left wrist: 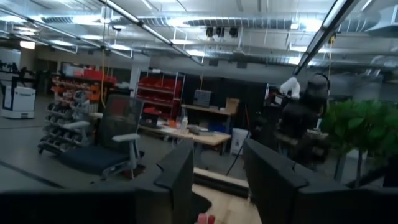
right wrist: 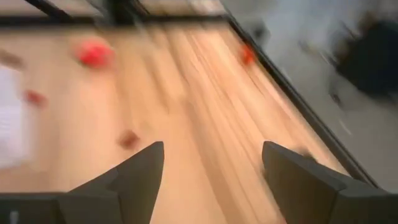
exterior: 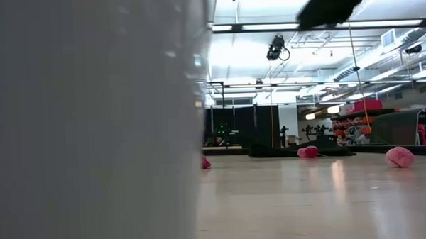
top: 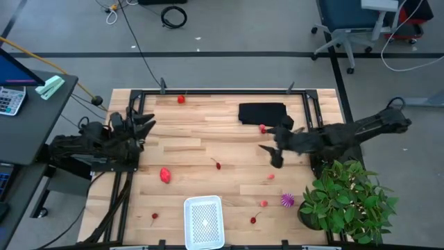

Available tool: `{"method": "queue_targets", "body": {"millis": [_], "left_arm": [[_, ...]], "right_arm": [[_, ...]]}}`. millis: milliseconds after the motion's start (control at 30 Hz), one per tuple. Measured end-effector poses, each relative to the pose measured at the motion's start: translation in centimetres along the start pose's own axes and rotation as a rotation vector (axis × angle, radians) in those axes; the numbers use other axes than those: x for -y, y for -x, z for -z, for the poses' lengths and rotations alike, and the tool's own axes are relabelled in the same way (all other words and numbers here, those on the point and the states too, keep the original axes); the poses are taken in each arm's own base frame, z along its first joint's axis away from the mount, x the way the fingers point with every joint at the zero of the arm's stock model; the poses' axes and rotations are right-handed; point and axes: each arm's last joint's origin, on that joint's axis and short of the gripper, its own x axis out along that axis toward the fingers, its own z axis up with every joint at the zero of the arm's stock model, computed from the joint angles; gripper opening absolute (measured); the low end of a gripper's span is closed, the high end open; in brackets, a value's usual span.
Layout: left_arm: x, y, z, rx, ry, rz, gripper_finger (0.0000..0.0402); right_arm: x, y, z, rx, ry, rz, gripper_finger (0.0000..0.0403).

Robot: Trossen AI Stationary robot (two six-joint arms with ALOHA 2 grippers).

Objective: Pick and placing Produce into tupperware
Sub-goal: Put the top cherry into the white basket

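Observation:
I should grab the small red produce piece by its round body with my right gripper next, so that it can go into the white tupperware (top: 205,221).
The white tupperware (top: 205,221) stands near the table's near edge; its wall (exterior: 92,124) fills the left of the low view. Produce lies scattered on the wood: a larger red-pink piece (top: 165,175), a spiky purple piece (top: 287,201), a red piece (top: 181,99) by the far edge, another (top: 263,128) beside the black cloth, and several small red ones such as (top: 218,165). My right gripper (top: 268,154) hovers open over the table's right half, holding nothing; its fingers frame bare wood (right wrist: 211,180). My left gripper (top: 147,128) waits part open at the left edge (left wrist: 217,186).
A flat black cloth (top: 262,112) lies at the far right of the table. A green potted plant (top: 347,198) stands at the near right corner, close under my right arm. A black frame rail (top: 229,91) runs along the table's far edge. Bare wood lies mid-table.

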Motion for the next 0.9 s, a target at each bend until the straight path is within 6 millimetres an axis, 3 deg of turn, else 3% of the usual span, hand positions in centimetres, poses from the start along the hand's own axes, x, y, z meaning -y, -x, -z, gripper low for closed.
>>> {"method": "queue_targets", "body": {"millis": [167, 300, 667, 900], "left_arm": [[0.0, 0.0, -0.1, -0.004, -0.002, 0.0, 0.0166], [0.0, 0.0, 0.4, -0.043, -0.021, -0.001, 0.0165], [0.0, 0.0, 0.6, -0.067, -0.032, -0.002, 0.0153], [0.0, 0.0, 0.7, -0.083, -0.013, -0.003, 0.0156]], "right_arm": [[0.1, -5.0, 2.0, -0.233, -0.192, 0.195, 0.0281], [0.6, -8.0, 4.6, -0.383, -0.197, 0.263, 0.0281], [4.3, -12.3, 6.6, -0.557, -0.232, 0.361, 0.0281], [5.6, -14.4, 7.9, -0.643, -0.261, 0.37, 0.0281]]}}
